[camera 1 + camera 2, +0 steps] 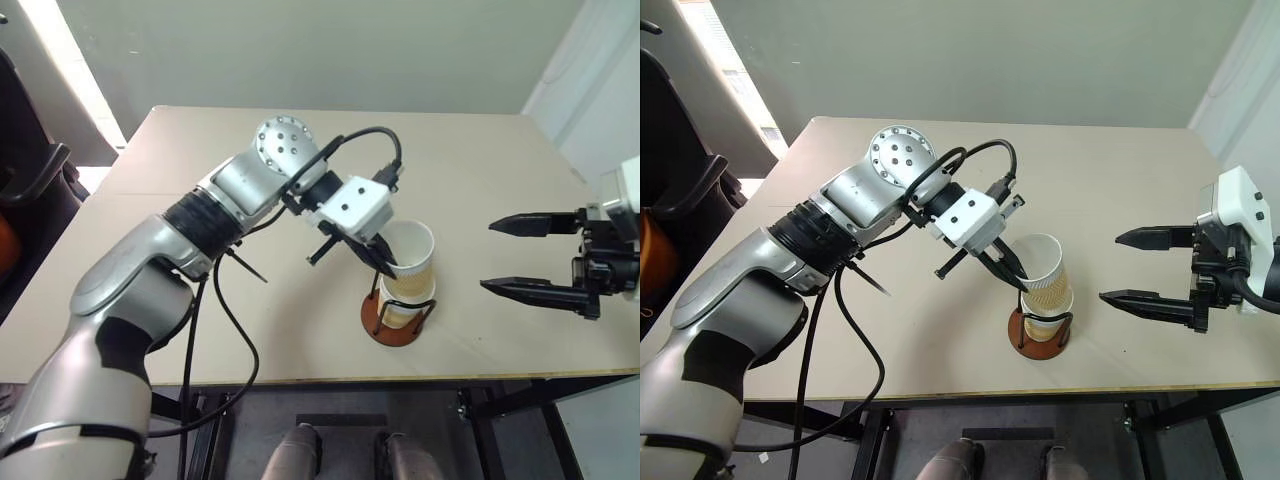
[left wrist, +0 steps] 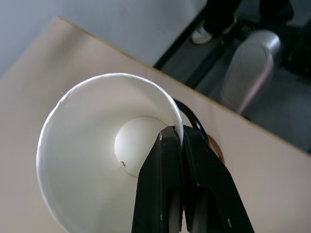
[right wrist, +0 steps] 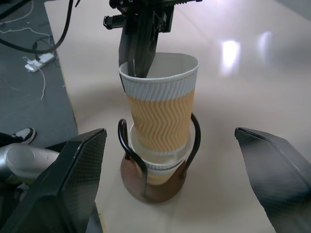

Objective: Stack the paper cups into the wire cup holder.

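Note:
The lower cup's white rim surrounds the upper cup's lower end inside the wire loops, so my left gripper releases the upper cup next.
The wire cup holder (image 3: 154,188), a reddish-brown disc with black wire loops, stands near the table's front edge. A paper cup (image 3: 156,164) sits inside it, mostly hidden, with its white rim showing. A second tan paper cup (image 1: 412,262) is nested partway into it, standing tall and slightly tilted. My left gripper (image 2: 181,133) is shut on this upper cup's rim, one finger inside the white wall and one outside. My right gripper (image 1: 488,256) is open at cup height to the right of the holder, apart from it, with nothing between its fingers.
The tan table (image 1: 480,160) spreads bare behind and beside the holder. Its front edge (image 1: 400,380) runs close below the holder's base. A black chair (image 1: 25,180) stands off the table's left side. Black cables (image 1: 215,330) hang from my left arm.

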You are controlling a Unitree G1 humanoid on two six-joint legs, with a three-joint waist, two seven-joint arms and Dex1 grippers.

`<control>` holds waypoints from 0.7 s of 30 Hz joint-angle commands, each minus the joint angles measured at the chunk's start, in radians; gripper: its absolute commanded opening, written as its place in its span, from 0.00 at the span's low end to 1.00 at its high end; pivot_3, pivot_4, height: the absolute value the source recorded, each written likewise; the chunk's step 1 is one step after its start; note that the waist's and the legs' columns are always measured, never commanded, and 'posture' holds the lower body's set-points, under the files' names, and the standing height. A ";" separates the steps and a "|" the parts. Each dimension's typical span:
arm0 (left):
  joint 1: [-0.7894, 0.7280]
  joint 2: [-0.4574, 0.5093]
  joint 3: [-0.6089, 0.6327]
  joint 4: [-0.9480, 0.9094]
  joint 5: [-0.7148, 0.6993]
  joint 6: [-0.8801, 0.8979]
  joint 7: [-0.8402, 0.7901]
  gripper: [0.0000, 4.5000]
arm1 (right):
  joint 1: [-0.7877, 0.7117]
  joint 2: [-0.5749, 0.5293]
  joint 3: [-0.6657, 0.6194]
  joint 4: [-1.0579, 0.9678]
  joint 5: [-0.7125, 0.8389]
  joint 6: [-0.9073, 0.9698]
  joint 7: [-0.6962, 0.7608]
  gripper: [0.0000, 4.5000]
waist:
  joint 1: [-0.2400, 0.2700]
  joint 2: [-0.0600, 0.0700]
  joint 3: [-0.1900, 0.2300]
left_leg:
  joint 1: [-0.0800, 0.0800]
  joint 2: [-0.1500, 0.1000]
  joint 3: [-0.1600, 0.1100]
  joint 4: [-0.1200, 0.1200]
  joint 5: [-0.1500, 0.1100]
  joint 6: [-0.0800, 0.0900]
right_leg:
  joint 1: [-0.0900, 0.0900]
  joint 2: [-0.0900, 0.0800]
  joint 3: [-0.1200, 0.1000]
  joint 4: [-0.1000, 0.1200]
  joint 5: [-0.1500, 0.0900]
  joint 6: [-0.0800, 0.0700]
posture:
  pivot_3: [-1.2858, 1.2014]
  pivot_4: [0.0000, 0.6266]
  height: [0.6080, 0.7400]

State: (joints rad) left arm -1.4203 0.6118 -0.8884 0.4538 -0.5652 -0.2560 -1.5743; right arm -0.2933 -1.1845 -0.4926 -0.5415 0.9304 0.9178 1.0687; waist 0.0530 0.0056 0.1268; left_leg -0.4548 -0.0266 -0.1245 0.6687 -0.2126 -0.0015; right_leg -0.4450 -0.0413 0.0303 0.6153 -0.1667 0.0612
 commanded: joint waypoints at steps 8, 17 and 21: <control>-0.015 -0.031 0.025 0.013 0.033 -0.033 -0.040 0.21 | 0.004 -0.033 -0.016 -0.008 0.005 -0.022 0.004 0.98 | 0.004 0.000 0.000 | 0.000 0.000 0.000 0.002 -0.003 0.005 | 0.001 0.000 0.000 0.000 0.000 0.001 | 0.52 0.24 1.00; 0.009 -0.056 0.094 0.033 0.094 -0.043 -0.040 0.83 | -0.033 -0.038 0.054 0.026 -0.015 -0.059 0.023 0.98 | 0.004 0.000 0.000 | 0.000 0.000 0.001 0.003 -0.003 0.006 | 0.001 0.000 0.000 0.000 0.001 0.001 | 0.52 0.24 1.00; 0.031 -0.039 0.192 0.041 0.144 0.015 -0.040 0.83 | -0.100 -0.027 0.147 0.066 -0.033 -0.092 0.053 0.98 | 0.003 0.001 0.000 | 0.000 0.000 0.001 0.004 -0.003 0.006 | 0.001 0.000 0.001 0.000 0.001 0.002 | 0.52 0.24 1.00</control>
State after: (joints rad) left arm -1.3832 0.5542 -0.7740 0.5031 -0.4364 -0.2643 -1.5758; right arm -0.3690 -1.2021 -0.3695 -0.4838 0.9075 0.8540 1.1039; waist 0.0556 0.0063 0.1264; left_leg -0.4551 -0.0270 -0.1233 0.6727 -0.2159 0.0045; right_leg -0.4442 -0.0415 0.0308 0.6155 -0.1656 0.0632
